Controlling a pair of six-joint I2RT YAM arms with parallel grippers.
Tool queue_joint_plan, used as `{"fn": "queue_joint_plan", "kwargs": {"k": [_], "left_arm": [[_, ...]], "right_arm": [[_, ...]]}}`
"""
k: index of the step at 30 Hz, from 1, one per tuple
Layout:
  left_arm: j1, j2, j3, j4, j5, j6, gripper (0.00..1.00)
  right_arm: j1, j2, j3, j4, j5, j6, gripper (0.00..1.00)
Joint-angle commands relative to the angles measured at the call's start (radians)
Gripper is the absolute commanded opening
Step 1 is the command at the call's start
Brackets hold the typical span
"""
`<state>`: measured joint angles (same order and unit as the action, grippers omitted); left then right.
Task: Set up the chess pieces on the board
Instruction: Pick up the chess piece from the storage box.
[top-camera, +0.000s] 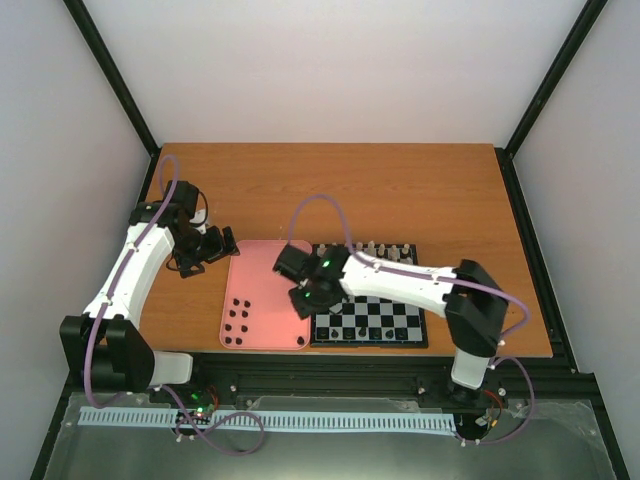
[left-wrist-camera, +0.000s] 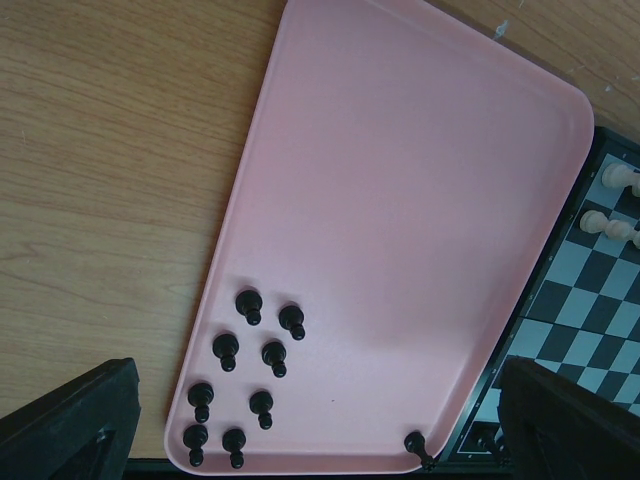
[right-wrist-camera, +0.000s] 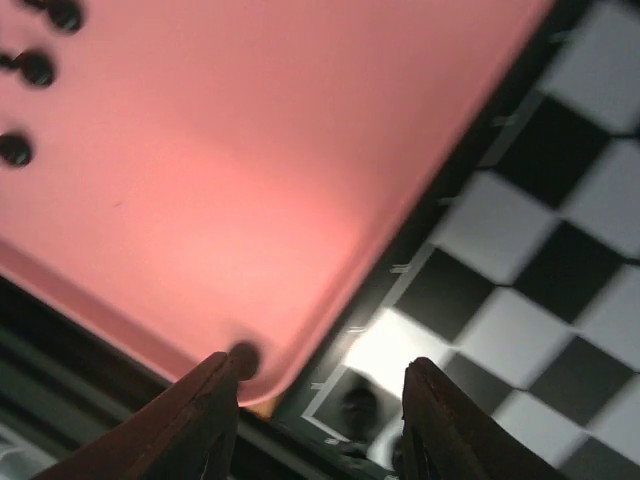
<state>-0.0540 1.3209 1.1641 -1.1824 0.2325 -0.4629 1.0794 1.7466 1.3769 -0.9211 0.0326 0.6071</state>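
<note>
The piece's base has to stay free to stand on the board, so I should grab the black corner piece by its head (top-camera: 300, 340) (right-wrist-camera: 245, 356) with my right gripper.
Several black pawns (left-wrist-camera: 250, 355) stand in the near-left part of the pink tray (left-wrist-camera: 400, 200). One more black piece (left-wrist-camera: 420, 450) leans in the tray's near-right corner, also seen in the right wrist view (right-wrist-camera: 243, 358). The chessboard (top-camera: 385, 318) lies right of the tray, with black pieces (top-camera: 352, 335) on its near rows. My right gripper (top-camera: 308, 298) hovers open over the tray's corner and the board's edge, holding nothing (right-wrist-camera: 320, 420). Its left finger is beside the corner piece. A blurred black piece (right-wrist-camera: 358, 405) stands on the board between the fingers. My left gripper (top-camera: 215, 245) is open and empty (left-wrist-camera: 320, 445).
Cream-white pieces (top-camera: 372, 247) line the board's far row and also show in the left wrist view (left-wrist-camera: 605, 222). The wooden table (top-camera: 400, 190) stretches behind the tray and board. The black frame rail (top-camera: 330, 365) runs along the near edge.
</note>
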Motion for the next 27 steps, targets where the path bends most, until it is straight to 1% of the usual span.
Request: {"fn": "queue_joint_plan", "kwargs": {"k": [1,8,17,21,27], "left_arm": [[0.005,-0.019,0.003,0.0,-0.003,0.024,1.0],[0.005,-0.019,0.002,0.001,-0.001,0.023,1.0],[0.005,-0.006,0.006,0.006,0.0,0.024,1.0],[0.003,-0.005,0.003,0.007,-0.001,0.024,1.0],[0.005,-0.003,0.001,0.01,-0.001,0.026,1.0]], "right_arm": [[0.073,0.068,0.046,0.038,-0.087,0.001,0.45],[0.097,0.144,0.033,0.059,-0.178,-0.051,0.45],[0.103,0.213,0.061,0.06,-0.215,-0.074,0.44],[0.104,0.235,0.068,0.053,-0.232,-0.082,0.43],[0.104,0.249,0.069,0.041,-0.241,-0.084,0.37]]}}
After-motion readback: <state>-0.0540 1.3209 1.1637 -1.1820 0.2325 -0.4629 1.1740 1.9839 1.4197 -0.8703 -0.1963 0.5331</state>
